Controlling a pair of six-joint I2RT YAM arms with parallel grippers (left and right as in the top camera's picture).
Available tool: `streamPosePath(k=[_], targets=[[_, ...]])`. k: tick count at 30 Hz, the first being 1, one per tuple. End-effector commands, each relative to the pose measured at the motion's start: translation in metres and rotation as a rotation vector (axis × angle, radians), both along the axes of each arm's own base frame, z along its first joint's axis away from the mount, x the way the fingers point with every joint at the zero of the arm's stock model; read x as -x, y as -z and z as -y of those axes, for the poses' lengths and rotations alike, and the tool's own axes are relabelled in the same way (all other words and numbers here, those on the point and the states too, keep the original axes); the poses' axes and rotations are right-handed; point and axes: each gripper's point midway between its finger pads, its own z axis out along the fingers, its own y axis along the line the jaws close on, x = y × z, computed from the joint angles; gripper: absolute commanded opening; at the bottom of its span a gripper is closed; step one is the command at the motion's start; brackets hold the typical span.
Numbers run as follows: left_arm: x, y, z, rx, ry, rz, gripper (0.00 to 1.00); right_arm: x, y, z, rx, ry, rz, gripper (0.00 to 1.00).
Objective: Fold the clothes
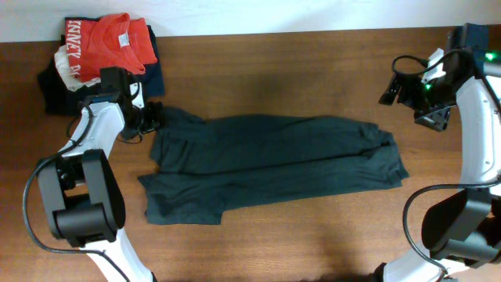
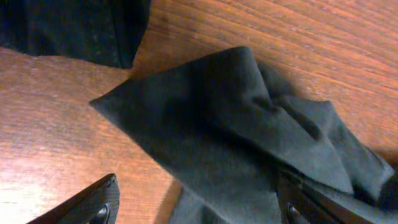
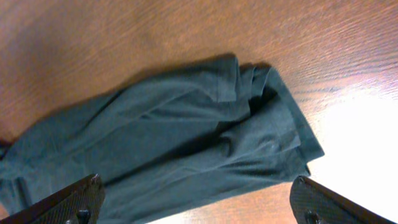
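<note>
The robot needs to fold the dark T-shirt [image 1: 274,160] next, so its left gripper needs to grab the T-shirt near its far corner beside the pile. The left gripper then needs to pull that end of the T-shirt toward the robot's base.
The clothes are one dark T-shirt [image 1: 274,160], folded into a long strip across the middle of the table. My left gripper [image 1: 154,117] sits low at the strip's back left corner, open. In the left wrist view a pointed corner of the shirt [image 2: 236,124] lies on the wood between and ahead of the spread fingers [image 2: 99,205], and nothing is pinched. My right gripper [image 1: 409,103] hangs open off the strip's right end, toward the back. Its wrist view looks down on that end of the shirt [image 3: 186,137], with the left gripper's counterpart here, my right gripper [image 3: 199,205], apart from the cloth.
A pile with a red-orange shirt [image 1: 109,43] on dark folded garments [image 1: 51,86] sits at the back left corner, close behind my left gripper. The edge of a dark garment [image 2: 74,25] shows at the top of the left wrist view. Bare wood [image 1: 313,243] runs in front of the shirt.
</note>
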Motion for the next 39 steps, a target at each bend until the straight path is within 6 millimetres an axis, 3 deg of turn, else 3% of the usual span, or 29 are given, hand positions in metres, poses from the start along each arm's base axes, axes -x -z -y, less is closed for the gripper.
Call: streamPosePath(k=[1, 4, 5, 12, 17, 22, 28, 30, 32, 37, 39], targets=[[-0.015, -0.001, -0.004, -0.013, 0.015, 0.055, 0.80, -0.004, 0.001, -0.018, -0.018, -0.051, -0.003, 0.99], [-0.022, -0.003, -0.005, -0.018, 0.014, 0.085, 0.58, -0.005, 0.002, -0.030, -0.018, -0.081, -0.005, 0.99], [-0.023, -0.003, -0.005, -0.018, 0.014, 0.087, 0.42, -0.005, 0.002, -0.033, -0.015, -0.090, -0.006, 0.99], [-0.019, -0.002, -0.004, -0.016, 0.014, 0.069, 0.38, -0.005, 0.003, -0.039, 0.014, -0.113, -0.012, 0.99], [-0.012, 0.001, -0.006, -0.029, 0.008, 0.040, 0.01, -0.007, 0.003, -0.040, 0.014, -0.110, -0.006, 0.99], [-0.011, 0.000, -0.011, -0.053, -0.006, 0.031, 0.01, -0.012, 0.001, -0.040, 0.006, -0.101, 0.017, 0.99], [-0.023, -0.036, 0.004, 0.030, 0.016, 0.104, 0.01, -0.040, -0.004, -0.033, 0.057, -0.132, 0.133, 0.99], [-0.022, -0.036, 0.004, 0.029, 0.016, 0.102, 0.01, -0.045, 0.003, -0.028, 0.081, -0.124, 0.124, 0.99], [-0.020, -0.035, 0.005, 0.031, 0.016, 0.091, 0.01, -0.047, 0.026, -0.026, 0.081, -0.122, 0.061, 0.98], [-0.019, -0.034, 0.004, 0.031, 0.015, 0.087, 0.01, -0.035, 0.098, -0.018, 0.079, -0.095, -0.169, 0.83], [-0.017, -0.034, 0.005, 0.032, 0.015, 0.080, 0.01, -0.033, 0.116, -0.018, 0.070, -0.097, -0.217, 0.78]])
